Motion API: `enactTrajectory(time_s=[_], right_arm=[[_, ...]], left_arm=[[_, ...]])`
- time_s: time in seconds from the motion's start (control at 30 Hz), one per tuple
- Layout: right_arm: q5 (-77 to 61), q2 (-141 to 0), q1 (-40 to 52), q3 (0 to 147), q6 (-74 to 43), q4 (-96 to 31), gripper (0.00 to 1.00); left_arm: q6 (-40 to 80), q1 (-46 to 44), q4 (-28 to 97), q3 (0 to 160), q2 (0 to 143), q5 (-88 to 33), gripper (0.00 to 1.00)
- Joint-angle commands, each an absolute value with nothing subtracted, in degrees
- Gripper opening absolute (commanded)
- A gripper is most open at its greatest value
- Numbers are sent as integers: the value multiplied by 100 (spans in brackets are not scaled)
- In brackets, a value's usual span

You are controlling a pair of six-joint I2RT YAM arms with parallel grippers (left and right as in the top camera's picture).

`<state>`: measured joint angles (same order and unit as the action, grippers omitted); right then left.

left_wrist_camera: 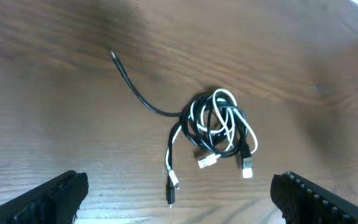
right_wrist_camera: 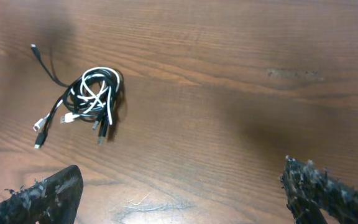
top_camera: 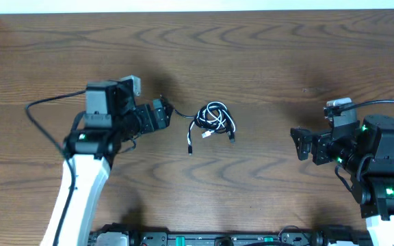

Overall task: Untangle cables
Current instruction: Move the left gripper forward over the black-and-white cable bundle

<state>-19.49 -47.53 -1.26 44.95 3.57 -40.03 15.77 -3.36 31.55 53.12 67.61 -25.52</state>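
My left gripper grips the white cord by its coiled loops next, which leaves the plug ends free to be pulled loose.
The cables (top_camera: 213,120) lie in a small tangled knot of black and white cords at the table's middle. One black end trails toward the left arm, and plug ends hang out below. The knot also shows in the left wrist view (left_wrist_camera: 217,126) and the right wrist view (right_wrist_camera: 92,95). My left gripper (top_camera: 161,113) is open and empty, just left of the knot, and its fingers frame the lower edge of the left wrist view (left_wrist_camera: 179,202). My right gripper (top_camera: 299,143) is open and empty, well to the right of the knot, with only bare table between its fingers (right_wrist_camera: 182,196).
The wooden table (top_camera: 265,61) spreads all round the knot. The arms' thick black wiring (top_camera: 43,106) loops at the left, and another such wire (top_camera: 388,102) runs at the right. The robot base rail (top_camera: 217,238) runs along the front edge.
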Motion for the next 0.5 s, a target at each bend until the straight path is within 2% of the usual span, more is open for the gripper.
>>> enactTrajectory(time_s=[0.0,0.27,0.47], right_arm=[[-2053,-4737,-141,4615,325,-4010,99],[-2051,-4766,-141,4615,325,-4010,99],[-2053,-4836,-141,4613,327,-4053,99]], left_arm=[[1562,-558,3105,5680,7474,-2615,99],[1007,-1365,3804,6973,8602,-786,97],[1011,-1986,3365,6956,9343,-679,97]])
